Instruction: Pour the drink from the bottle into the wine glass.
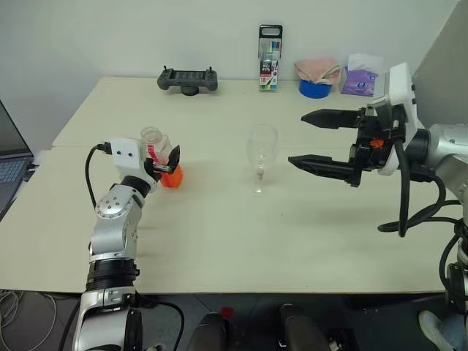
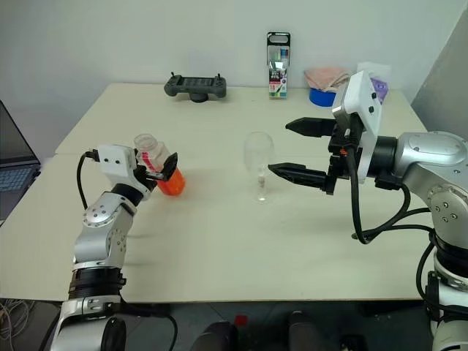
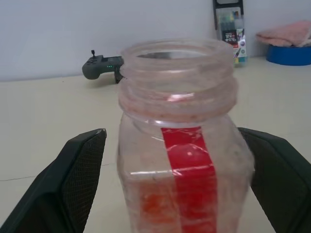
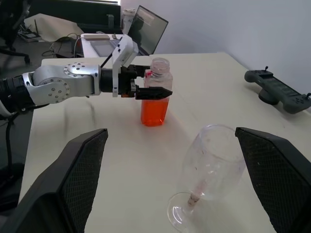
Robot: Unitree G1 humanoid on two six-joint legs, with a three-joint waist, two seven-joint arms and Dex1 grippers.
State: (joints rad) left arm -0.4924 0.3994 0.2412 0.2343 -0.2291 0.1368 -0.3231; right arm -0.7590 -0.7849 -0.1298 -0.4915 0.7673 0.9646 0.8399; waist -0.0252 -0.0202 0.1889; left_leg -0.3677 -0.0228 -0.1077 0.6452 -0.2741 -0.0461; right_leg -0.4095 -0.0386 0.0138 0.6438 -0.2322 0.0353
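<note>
The bottle's neck (image 3: 178, 80) is above my gripper's fingers, and they are beside the bottle's sides in the left wrist view. My left gripper should close now. Closing now would hold the bottle.
The bottle (image 1: 159, 148) stands upright on the table at the left, its neck uncapped, a red stripe down its side. The orange drink (image 1: 172, 178) fills its lower part. My left gripper (image 1: 167, 164) is open, one finger on each side of the bottle; in the left wrist view a finger (image 3: 73, 179) stands a little off the bottle's wall. The wine glass (image 1: 262, 146) stands clear and upright mid-table. My right gripper (image 1: 297, 138) hangs open just right of the glass, above the table, with nothing in it. Its wrist view shows the glass (image 4: 214, 158) and the bottle (image 4: 158, 92).
Along the table's far edge sit a black controller (image 1: 188, 79), a tall marker pack (image 1: 269, 58), a blue bowl (image 1: 314, 89) with a pink cloth and a purple tissue pack (image 1: 357, 80). A laptop (image 1: 9, 164) stands off the table's left side.
</note>
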